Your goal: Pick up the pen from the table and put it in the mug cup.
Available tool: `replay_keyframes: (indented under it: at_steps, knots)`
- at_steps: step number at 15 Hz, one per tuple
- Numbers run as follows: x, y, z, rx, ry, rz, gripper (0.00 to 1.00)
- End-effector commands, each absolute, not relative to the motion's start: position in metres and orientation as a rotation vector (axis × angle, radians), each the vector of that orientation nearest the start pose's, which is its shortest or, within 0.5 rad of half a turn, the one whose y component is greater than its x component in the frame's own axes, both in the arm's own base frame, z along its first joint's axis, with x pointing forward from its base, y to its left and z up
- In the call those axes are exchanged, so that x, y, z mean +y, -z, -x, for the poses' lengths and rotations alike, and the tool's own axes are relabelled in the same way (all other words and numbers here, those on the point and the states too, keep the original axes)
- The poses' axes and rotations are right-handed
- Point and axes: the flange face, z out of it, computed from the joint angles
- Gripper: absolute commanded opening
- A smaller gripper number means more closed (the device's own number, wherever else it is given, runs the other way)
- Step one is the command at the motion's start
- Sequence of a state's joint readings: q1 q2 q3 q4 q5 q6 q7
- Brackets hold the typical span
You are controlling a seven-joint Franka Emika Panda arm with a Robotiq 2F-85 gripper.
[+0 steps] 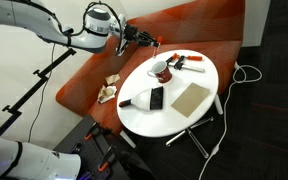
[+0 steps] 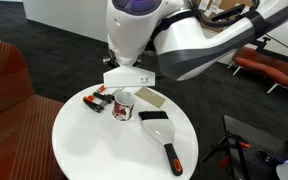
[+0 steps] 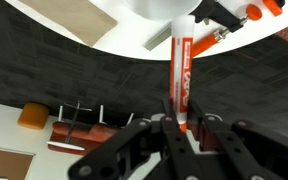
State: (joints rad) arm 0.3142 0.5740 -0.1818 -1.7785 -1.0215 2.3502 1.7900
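The mug cup (image 1: 161, 70) is mostly below the pen's tip. My gripper should keep holding the pen and first lower it about 9 cm and move about 3 cm back toward my base, because it's too early to let go and the pen would drop from too high if I opened now.
My gripper (image 3: 179, 125) is shut on the pen (image 3: 180, 70), an orange and white marker that sticks out from between the fingers. In an exterior view the gripper (image 1: 136, 38) holds the pen (image 1: 150, 42) in the air, above the table's edge, up and left of the mug cup (image 1: 161, 70). The reddish-brown mug cup stands upright on the round white table (image 1: 174, 118). It also shows in an exterior view (image 2: 123, 105), on the table (image 2: 89, 150).
A tan pad (image 1: 189, 97) and an orange-handled tool (image 1: 191, 62) lie on the table. A black and white brush with a red and black handle (image 2: 170, 152) lies near its edge. A red sofa (image 1: 84, 75) stands beside the table.
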Motion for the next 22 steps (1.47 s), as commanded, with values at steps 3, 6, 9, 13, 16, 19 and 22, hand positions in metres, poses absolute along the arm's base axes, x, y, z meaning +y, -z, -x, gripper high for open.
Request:
replay_keyframes:
  at_steps: [3, 6, 9, 13, 16, 19, 22]
  knots:
    - [0.088, -0.226, -0.659, 1.607, 1.208, 3.097, 0.06]
    - [0.088, -0.216, -0.658, 1.648, 1.205, 3.104, 0.06]
    - [0.085, -0.205, -0.658, 1.669, 1.192, 3.106, 0.06]
    - [0.083, -0.192, -0.660, 1.661, 1.144, 3.130, 0.06]
    - [0.085, -0.181, -0.660, 1.645, 1.110, 3.157, 0.06]
    - [0.090, -0.170, -0.660, 1.621, 1.077, 3.182, 0.06]
    - [0.096, -0.161, -0.658, 1.600, 1.051, 3.212, 0.26]
